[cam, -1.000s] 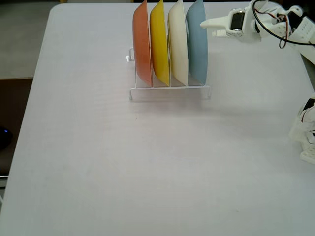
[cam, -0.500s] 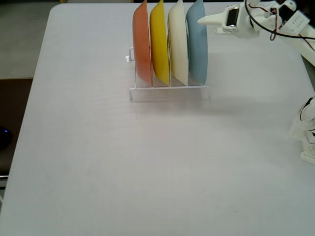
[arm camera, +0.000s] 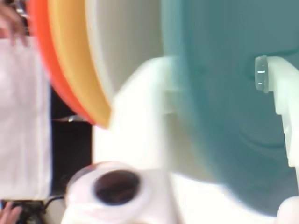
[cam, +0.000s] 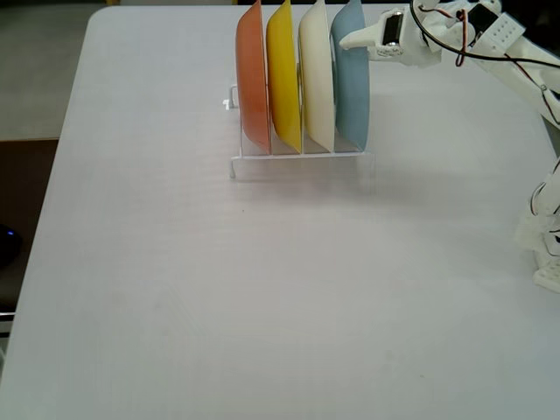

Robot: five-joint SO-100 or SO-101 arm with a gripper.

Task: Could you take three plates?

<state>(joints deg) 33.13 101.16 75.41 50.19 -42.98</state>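
My gripper pinches the blue plate by its upper rim (arm camera: 181, 77) next, since the cream plate (arm camera: 126, 37) stands close beside the blue plate in the rack.
Four plates stand on edge in a white rack (cam: 302, 162): orange, yellow (cam: 282, 79), cream-white (cam: 317, 79) and light blue (cam: 352, 87), the blue one rightmost. My gripper (cam: 350, 40) reaches in from the upper right, at the blue plate's upper rim. In the wrist view the gripper (arm camera: 215, 65) is open. One white finger (arm camera: 140, 121) sits on the cream plate's (arm camera: 126, 37) side and the other finger (arm camera: 282, 98) on the far side, with the blue plate (arm camera: 224, 140) filling the gap. The yellow plate (arm camera: 70, 56) shows further left.
An orange plate (cam: 252, 79) fills the rack's leftmost slot, also seen as an orange plate (arm camera: 39, 46) in the wrist view. The arm's base (cam: 544, 236) stands at the right edge. The white table (cam: 262, 306) spreads wide in front of the rack.
The gripper has travelled left and slightly up from the right of the rack. Its tip has gone from the blue plate's right edge to further over that plate's top rim.
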